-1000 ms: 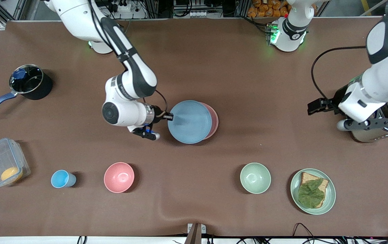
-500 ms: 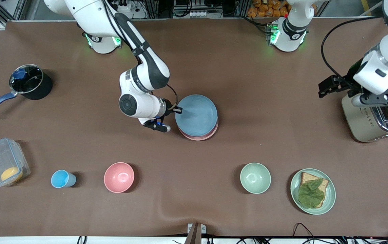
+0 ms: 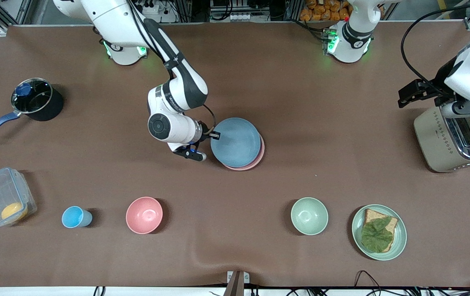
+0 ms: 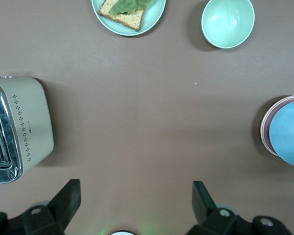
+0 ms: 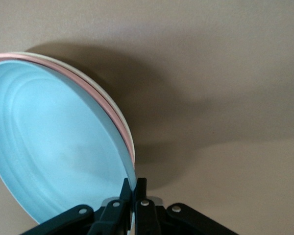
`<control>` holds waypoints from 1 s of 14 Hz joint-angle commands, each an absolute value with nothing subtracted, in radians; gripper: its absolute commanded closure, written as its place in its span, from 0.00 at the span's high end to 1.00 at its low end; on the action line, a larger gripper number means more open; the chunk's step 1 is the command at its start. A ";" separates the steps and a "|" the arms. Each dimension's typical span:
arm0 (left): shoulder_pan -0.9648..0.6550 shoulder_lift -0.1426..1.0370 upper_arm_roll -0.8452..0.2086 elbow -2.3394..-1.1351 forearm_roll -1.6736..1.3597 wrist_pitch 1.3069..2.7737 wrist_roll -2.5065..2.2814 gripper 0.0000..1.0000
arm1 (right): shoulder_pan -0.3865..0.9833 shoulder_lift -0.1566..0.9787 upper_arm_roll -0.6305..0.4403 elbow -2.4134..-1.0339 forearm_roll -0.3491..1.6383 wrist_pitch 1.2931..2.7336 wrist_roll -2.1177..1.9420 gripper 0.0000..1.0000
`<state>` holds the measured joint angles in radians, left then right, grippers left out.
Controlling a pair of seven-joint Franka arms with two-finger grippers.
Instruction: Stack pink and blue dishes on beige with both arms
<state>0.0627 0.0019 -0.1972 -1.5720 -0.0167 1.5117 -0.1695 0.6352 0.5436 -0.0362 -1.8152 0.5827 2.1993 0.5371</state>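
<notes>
The robot's right gripper should open, because the blue plate's lower edge [image 3: 236, 165] is over the pink plate [image 3: 259, 158], nearly inside the pink plate's rim.
My right gripper [image 3: 214, 135] [image 5: 135, 183] is shut on the rim of the light blue plate [image 3: 237, 142] [image 5: 54, 147] at mid-table. The blue plate lies over the pale pink plate [image 3: 259, 158] [image 5: 108, 105], shifted a little toward the right arm's end. Under the pink plate only a thin cream rim of the beige plate [image 5: 95, 82] shows in the right wrist view. The front view hides the beige plate. My left gripper [image 4: 134, 188] hangs open and empty, high over the table beside the toaster [image 3: 440, 139]. The stack [image 4: 289, 129] shows far off in the left wrist view.
Nearer the front camera stand a blue cup [image 3: 74, 217], a deep pink bowl [image 3: 144, 215], a green bowl [image 3: 309, 216] and a green plate [image 3: 399, 242] with bread and a leaf. A pot [image 3: 38, 99] and a plastic box [image 3: 5, 201] sit at the right arm's end.
The right arm shifted the blue plate a little over the pink plate, then lowered it. The left arm pulled up and away toward its end, off the toaster.
</notes>
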 commanded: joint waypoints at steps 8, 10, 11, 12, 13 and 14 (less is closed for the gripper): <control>0.022 0.021 -0.161 -1.534 -0.002 1.494 -0.149 1.00 | 0.554 0.520 -0.048 -1.761 0.561 2.122 0.531 1.00; -0.008 0.021 -0.124 -1.534 0.000 1.494 -0.144 1.00 | 0.465 0.479 -0.049 -1.758 0.517 2.027 0.441 1.00; -0.018 0.020 -0.112 -1.534 0.000 1.493 -0.141 1.00 | 0.418 0.462 -0.049 -1.758 0.487 1.978 0.392 1.00; -0.020 0.018 -0.114 -1.534 0.000 1.493 -0.141 1.00 | 0.373 0.445 -0.049 -1.759 0.451 1.936 0.353 1.00; -0.020 0.017 -0.115 -1.534 0.000 1.494 -0.141 1.00 | 0.330 0.425 -0.048 -1.759 0.408 1.910 0.319 1.00; -0.012 0.020 -0.115 -1.532 0.000 1.494 -0.140 1.00 | 0.302 0.405 -0.049 -1.761 0.369 1.884 0.295 1.00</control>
